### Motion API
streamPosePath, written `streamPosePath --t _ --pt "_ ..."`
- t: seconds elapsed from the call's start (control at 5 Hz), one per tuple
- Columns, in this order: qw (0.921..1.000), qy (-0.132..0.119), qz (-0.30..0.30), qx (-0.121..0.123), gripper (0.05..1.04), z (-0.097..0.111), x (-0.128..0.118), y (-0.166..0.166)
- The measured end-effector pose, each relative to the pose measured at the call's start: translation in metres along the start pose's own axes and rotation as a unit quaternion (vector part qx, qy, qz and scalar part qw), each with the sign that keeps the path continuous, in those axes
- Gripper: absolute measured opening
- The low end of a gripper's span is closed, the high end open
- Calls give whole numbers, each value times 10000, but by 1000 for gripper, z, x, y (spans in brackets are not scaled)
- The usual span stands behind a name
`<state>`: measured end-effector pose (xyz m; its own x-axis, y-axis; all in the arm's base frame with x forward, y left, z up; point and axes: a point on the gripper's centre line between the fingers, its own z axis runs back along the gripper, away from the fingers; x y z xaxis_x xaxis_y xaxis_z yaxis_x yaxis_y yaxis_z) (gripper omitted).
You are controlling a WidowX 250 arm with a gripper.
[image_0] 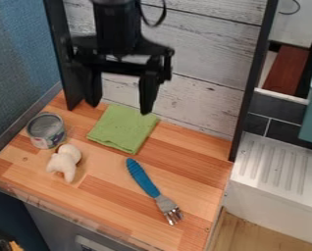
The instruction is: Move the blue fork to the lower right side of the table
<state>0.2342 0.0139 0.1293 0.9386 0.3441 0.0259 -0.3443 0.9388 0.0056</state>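
Note:
My gripper grabs the blue fork's handle next, to move the fork to its new spot on the wooden table.
The black gripper (121,100) hangs at the upper left, above the back of the table and over the green cloth's upper edge. Its two fingers are spread apart with nothing between them. A fork with a blue handle (143,178) and a metal head lies flat on the wooden table (109,207), right of the middle. It is slanted, handle end toward the back and tines toward the front right. The gripper is well above and behind the fork, not touching it.
A green cloth (124,128) lies at the table's back. A closed can (46,130) and a small white plush-like figure (65,162) are at the left. Wooden panels stand behind; a white ribbed surface (276,162) adjoins the right edge.

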Motion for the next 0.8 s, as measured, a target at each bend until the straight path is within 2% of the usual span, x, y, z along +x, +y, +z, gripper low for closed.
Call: streamPosePath --t 0.2,0.4,0.6,0.8 --pt "9996 27 158 -227 999 -27 9 -2" --pt "9981 91 519 -322 999 -58 14 -4" --pt "9924 -131 1184 -295 999 -78 19 -2" --pt "9785 -179 2035 -282 999 -99 23 5"
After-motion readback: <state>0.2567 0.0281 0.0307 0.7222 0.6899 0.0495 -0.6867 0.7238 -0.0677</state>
